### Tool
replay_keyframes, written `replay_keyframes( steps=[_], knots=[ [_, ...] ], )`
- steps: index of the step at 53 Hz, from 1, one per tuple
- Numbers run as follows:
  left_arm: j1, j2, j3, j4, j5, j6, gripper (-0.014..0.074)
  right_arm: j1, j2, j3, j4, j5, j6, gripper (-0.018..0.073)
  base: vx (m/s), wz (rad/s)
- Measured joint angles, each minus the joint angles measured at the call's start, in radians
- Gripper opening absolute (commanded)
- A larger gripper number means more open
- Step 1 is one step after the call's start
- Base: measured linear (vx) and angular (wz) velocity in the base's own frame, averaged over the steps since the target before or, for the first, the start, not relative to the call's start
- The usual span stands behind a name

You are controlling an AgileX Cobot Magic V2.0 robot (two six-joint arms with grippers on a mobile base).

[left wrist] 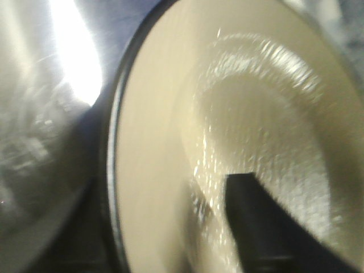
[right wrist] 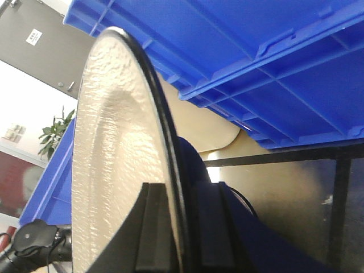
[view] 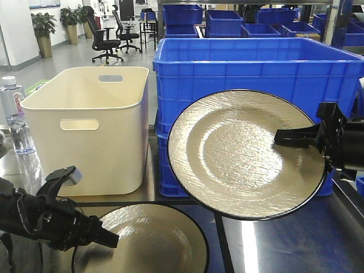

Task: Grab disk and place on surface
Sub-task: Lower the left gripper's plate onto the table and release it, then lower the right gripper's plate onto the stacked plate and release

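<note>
My right gripper should next lower the second cream disk, which it holds by its black rim, to place it on top of the disk on the table.
A cream plate with a black rim (view: pixel 239 153) hangs tilted in the air in front of the blue crate. My right gripper (view: pixel 282 136) is shut on its right edge, one finger on each face (right wrist: pixel 179 233). A second, similar disk (view: pixel 153 242) lies low over the shiny steel surface (view: pixel 278 242) at the front. My left gripper (view: pixel 109 239) is at that disk's left rim. The blurred left wrist view shows only one finger (left wrist: pixel 259 222) over that disk (left wrist: pixel 170 142); the other finger is a dark blur outside the rim, at the lower left.
A cream plastic tub (view: pixel 91 125) stands at the back left and a large blue crate (view: pixel 256 62) behind the raised plate. A water bottle (view: pixel 12 114) is at the far left. Black tape lines (view: pixel 219 239) cross the steel top.
</note>
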Motion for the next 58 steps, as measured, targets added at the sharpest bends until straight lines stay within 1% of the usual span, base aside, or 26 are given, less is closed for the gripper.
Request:
replay_keyframes(
  steps=[4, 10, 14, 16, 20, 24, 25, 26, 27, 33, 39, 46, 50, 56, 58],
  knots=[
    [0.0, 0.0, -0.015, 0.038, -0.002, 0.001, 0.0631, 0.0, 0.0, 0.0, -0.017, -0.001, 0.0, -0.0009, 0.0, 0.0],
    [0.005, -0.016, -0.06, 0.088, 0.01, 0.001, 0.0602, 0.0, 0.0, 0.0, -0.055, -0.004, -0.001, -0.0009, 0.0, 0.0],
    [0.018, -0.047, -0.102, 0.105, 0.041, 0.001, 0.054, 0.01, 0.006, 0.0, -0.075, -0.015, -0.002, -0.0009, 0.0, 0.0],
    [0.027, -0.065, -0.122, 0.108, 0.057, 0.001, 0.0494, 0.02, 0.014, 0.0, -0.086, -0.032, -0.002, -0.0009, 0.0, 0.0],
    [0.049, -0.114, -0.156, 0.113, 0.086, -0.001, 0.0335, 0.056, 0.04, 0.0, -0.1, -0.068, -0.002, -0.0009, 0.0, 0.0],
    [0.072, -0.175, -0.177, 0.114, 0.1, -0.019, 0.0139, 0.111, 0.081, 0.0, -0.111, -0.096, -0.002, -0.0009, 0.0, 0.0],
    [0.079, -0.196, -0.18, 0.114, 0.1, -0.028, 0.0077, 0.13, 0.091, 0.0, -0.114, -0.1, -0.002, -0.0009, 0.0, 0.0],
    [0.083, -0.21, -0.181, 0.114, 0.098, -0.033, 0.0056, 0.143, 0.106, 0.0, -0.115, -0.107, -0.002, -0.0009, 0.0, 0.0],
    [0.09, -0.231, -0.183, 0.114, 0.098, -0.039, -0.0011, 0.164, 0.116, 0.0, -0.118, -0.114, -0.002, -0.0009, 0.0, 0.0],
    [0.117, -0.334, -0.189, 0.115, 0.084, -0.053, -0.001, 0.278, 0.199, 0.0, -0.118, -0.148, -0.004, -0.0009, 0.0, 0.0],
    [0.124, -0.404, -0.189, 0.126, 0.077, -0.059, -0.0009, 0.379, 0.265, 0.0, -0.118, -0.195, -0.035, -0.0004, 0.0, 0.0],
    [0.124, -0.442, -0.189, 0.131, 0.083, -0.067, -0.0009, 0.457, 0.299, 0.001, -0.103, -0.256, -0.094, 0.0038, 0.0, 0.0],
    [0.124, -0.442, -0.189, 0.135, 0.084, -0.08, -0.0009, 0.482, 0.299, 0.001, -0.091, -0.284, -0.136, 0.01, 0.0, 0.0],
    [0.124, -0.442, -0.189, 0.14, 0.087, -0.09, -0.0008, 0.502, 0.299, 0.001, -0.08, -0.297, -0.212, 0.0248, 0.0, 0.0],
    [0.124, -0.442, -0.189, 0.14, 0.088, -0.09, -0.0008, 0.504, 0.299, 0.001, -0.083, -0.298, -0.241, 0.0314, 0.0, 0.0]
  ],
)
